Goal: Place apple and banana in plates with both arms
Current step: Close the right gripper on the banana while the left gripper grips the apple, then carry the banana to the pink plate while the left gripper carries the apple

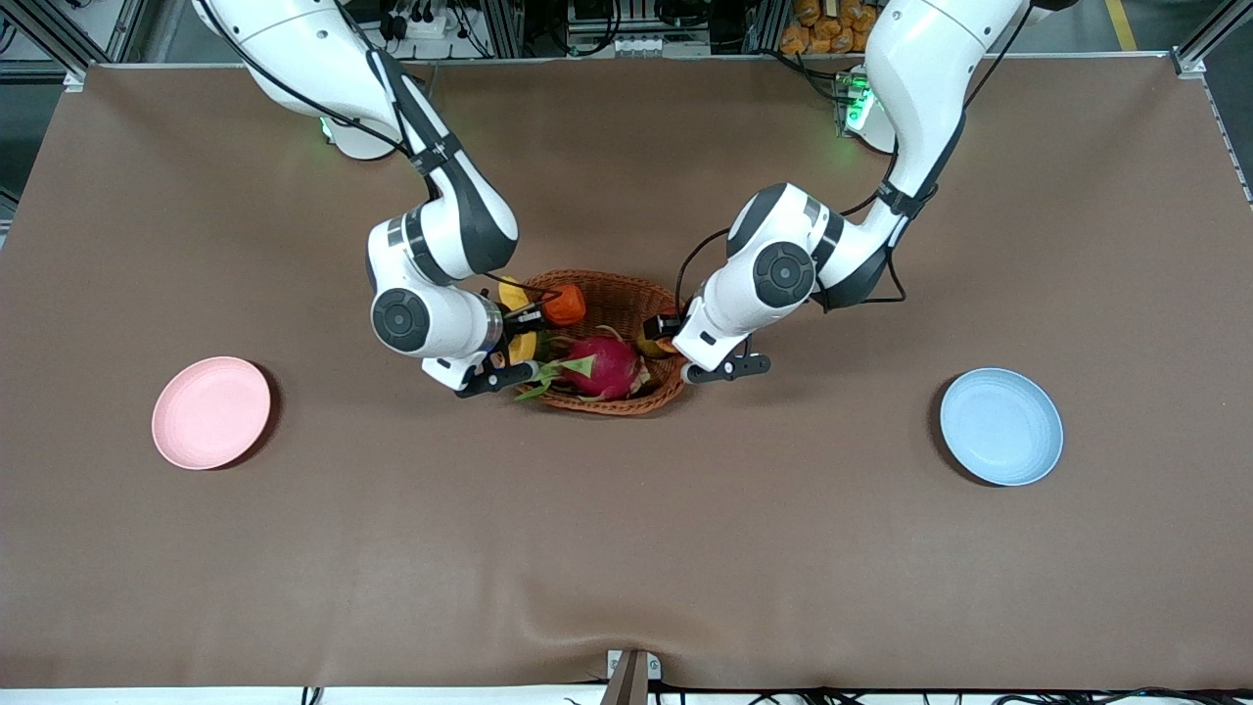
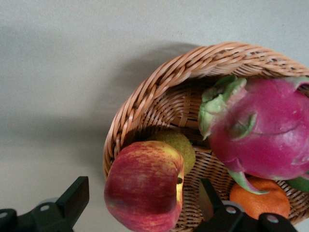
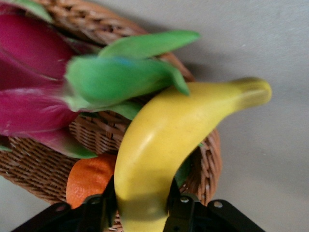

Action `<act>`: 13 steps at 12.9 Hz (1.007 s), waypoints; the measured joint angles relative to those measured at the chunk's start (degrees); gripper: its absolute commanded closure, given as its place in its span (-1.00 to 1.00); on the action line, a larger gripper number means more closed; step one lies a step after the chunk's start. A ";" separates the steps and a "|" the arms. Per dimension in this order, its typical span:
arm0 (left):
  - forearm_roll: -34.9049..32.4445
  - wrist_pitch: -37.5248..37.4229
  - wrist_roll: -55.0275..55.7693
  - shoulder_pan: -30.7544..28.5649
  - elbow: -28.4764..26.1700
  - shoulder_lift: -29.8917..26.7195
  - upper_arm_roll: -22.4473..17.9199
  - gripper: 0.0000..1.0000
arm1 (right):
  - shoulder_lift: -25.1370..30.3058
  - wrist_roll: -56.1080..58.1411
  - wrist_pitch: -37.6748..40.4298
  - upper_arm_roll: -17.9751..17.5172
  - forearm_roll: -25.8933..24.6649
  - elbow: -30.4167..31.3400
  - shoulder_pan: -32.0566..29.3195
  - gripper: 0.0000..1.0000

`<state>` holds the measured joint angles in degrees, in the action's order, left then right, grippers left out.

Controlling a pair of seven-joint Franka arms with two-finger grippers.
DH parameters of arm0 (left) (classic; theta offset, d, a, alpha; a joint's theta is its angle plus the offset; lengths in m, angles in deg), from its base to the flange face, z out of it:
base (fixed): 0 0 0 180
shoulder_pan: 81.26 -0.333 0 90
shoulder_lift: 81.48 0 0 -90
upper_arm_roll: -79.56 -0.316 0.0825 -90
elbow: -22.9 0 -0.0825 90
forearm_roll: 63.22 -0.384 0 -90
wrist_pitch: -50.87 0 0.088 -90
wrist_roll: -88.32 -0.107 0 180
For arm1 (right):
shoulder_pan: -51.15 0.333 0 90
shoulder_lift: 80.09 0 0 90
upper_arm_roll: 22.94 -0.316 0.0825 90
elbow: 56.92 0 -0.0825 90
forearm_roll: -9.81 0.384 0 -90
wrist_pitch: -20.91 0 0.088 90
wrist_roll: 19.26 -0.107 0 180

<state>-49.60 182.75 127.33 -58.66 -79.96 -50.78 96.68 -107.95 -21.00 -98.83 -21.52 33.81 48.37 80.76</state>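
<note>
My fingers are on either side of the red apple (image 2: pixel 142 183) in the left wrist view, so my left gripper should close on it. Closing now would hold it.
The red apple (image 2: pixel 142 183) lies at the rim of the wicker basket (image 1: pixel 626 291), at the end toward the left arm. My left gripper (image 2: pixel 143 195) is open, with one finger on each side of the apple and a gap at both. In the front view the left gripper (image 1: pixel 666 333) is over that basket edge. My right gripper (image 3: pixel 141 198) is shut on the yellow banana (image 3: pixel 164 130), over the basket's end toward the right arm (image 1: pixel 512 338). The pink plate (image 1: pixel 210 412) and the blue plate (image 1: pixel 1000 426) lie empty, well apart from the basket toward either end of the table.
The basket also holds a magenta dragon fruit (image 1: pixel 602 367), an orange ribbed fruit (image 1: pixel 565 305) and a small greenish fruit (image 2: pixel 182 145). Brown cloth covers the table between basket and plates.
</note>
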 measured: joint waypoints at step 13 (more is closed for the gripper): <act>2.06 -2.87 0.35 -0.69 3.75 0.05 -0.24 1.00 | 19.55 0.40 17.96 1.49 -10.35 -2.72 -17.59 0.78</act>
<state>-47.55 179.88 127.68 -59.35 -76.20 -50.73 96.44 -88.40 -20.60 -80.88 -20.03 23.46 45.65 63.17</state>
